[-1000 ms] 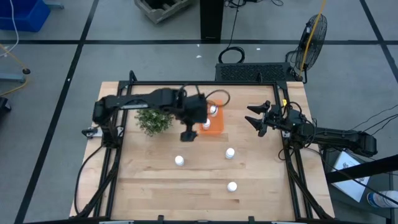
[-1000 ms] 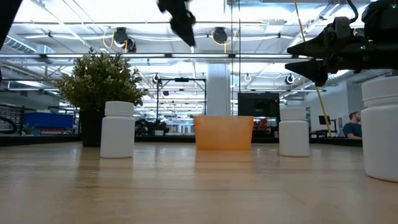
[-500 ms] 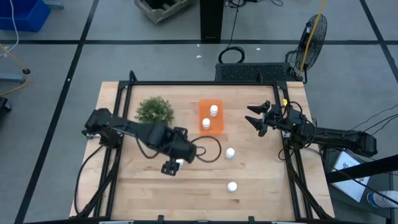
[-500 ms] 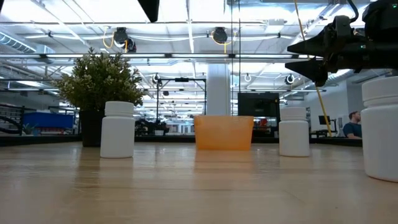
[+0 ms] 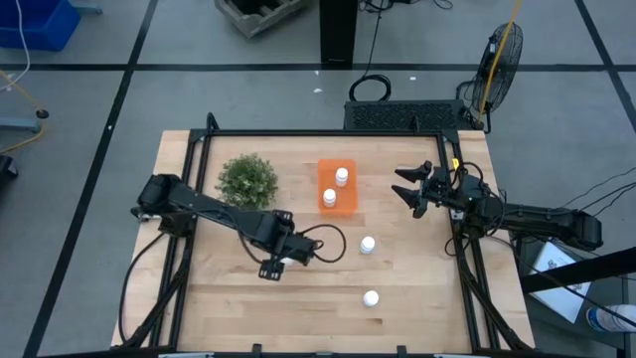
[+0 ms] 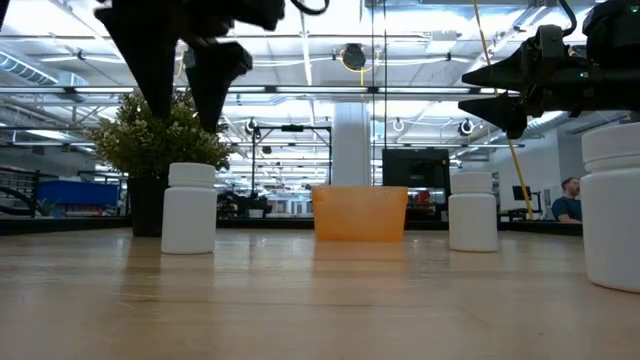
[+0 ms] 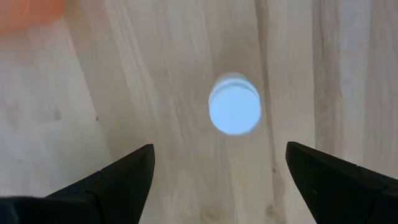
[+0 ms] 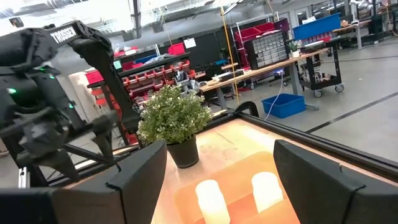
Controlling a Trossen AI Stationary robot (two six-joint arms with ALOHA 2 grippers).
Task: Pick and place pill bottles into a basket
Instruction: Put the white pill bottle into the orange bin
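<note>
My left gripper's fingers still hover above the cap in the left wrist view, so it comes down next before it closes on the small-looking bottle cap [image 7: 234,111].
My left gripper [image 5: 275,261] is open and points down, above a white pill bottle [image 7: 234,112] that stands upright on the table. Its fingers stand above the cap on either side and touch nothing, as the low view [image 6: 185,120] shows over that bottle [image 6: 190,208]. The orange basket [image 5: 349,203] holds two bottles [image 5: 342,176] [image 5: 330,197]. Two more bottles [image 5: 368,244] [image 5: 371,297] stand on the table nearer the front. My right gripper [image 5: 409,189] is open and empty, held above the table's right side.
A bushy green potted plant [image 5: 246,179] stands left of the basket, at the back of the table. A black cable [image 5: 328,242] loops beside my left gripper. A dark frame [image 5: 318,133] runs along the table's edges.
My left gripper has gone from beside the basket toward the table's near edge and a little left. It has then come down over the near-left bottle. The bottles and the basket have stayed in place.
</note>
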